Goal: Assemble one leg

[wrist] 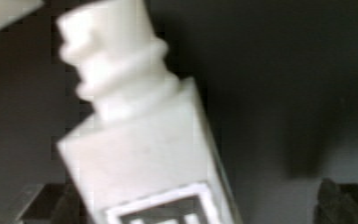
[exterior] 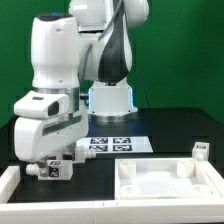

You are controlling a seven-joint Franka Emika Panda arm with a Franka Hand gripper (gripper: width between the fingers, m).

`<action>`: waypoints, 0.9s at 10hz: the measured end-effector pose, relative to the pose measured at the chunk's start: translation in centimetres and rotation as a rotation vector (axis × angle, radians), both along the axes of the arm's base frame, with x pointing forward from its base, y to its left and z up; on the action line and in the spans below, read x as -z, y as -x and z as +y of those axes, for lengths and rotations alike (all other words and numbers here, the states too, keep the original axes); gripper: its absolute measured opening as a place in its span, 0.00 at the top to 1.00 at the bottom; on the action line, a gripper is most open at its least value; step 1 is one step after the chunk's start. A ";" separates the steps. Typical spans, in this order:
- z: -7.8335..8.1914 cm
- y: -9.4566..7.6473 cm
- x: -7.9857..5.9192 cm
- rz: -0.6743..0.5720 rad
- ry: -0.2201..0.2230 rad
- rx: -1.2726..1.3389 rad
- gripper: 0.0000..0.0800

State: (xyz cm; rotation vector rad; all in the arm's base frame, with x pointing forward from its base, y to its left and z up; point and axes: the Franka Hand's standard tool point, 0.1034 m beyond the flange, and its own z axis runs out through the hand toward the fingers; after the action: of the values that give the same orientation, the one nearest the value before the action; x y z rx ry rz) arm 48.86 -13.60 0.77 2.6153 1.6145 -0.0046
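My gripper grabs the white leg by its tagged body (exterior: 62,170) (wrist: 155,170) next, so the leg's screw-shaped end stays free for assembly.
A white leg (wrist: 140,140) with a screw-shaped end and a black-and-white tag fills the wrist view. It lies between the two dark fingers (wrist: 51,205) of my gripper (wrist: 197,205). It sits close to one finger, with a wide dark gap to the other. The jaws stand open around it. In the exterior view my gripper (exterior: 48,168) is low over the black table at the exterior view's left, with the tagged leg (exterior: 58,170) at its tips.
The large white tray-shaped part (exterior: 190,172) lies at the front right of the exterior view. The marker board (exterior: 115,143) lies behind it by the arm's base. Another small leg (exterior: 202,151) stands at the far right. A white rim (exterior: 10,185) borders the front left.
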 end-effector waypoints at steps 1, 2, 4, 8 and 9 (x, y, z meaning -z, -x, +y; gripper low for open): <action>-0.1 0.0 0.0 0.000 0.000 0.001 0.19; -0.1 0.0 0.0 0.000 0.000 0.014 0.35; 0.0 0.0 0.0 -0.002 -0.001 0.036 0.67; 8.8 -1.1 -5.9 -0.074 -0.057 0.520 0.67; 11.3 -1.0 -6.7 -0.079 -0.078 0.674 0.67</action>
State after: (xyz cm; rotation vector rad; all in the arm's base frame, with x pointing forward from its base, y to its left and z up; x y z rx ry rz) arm 49.88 -2.31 7.46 3.0297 0.6592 0.1255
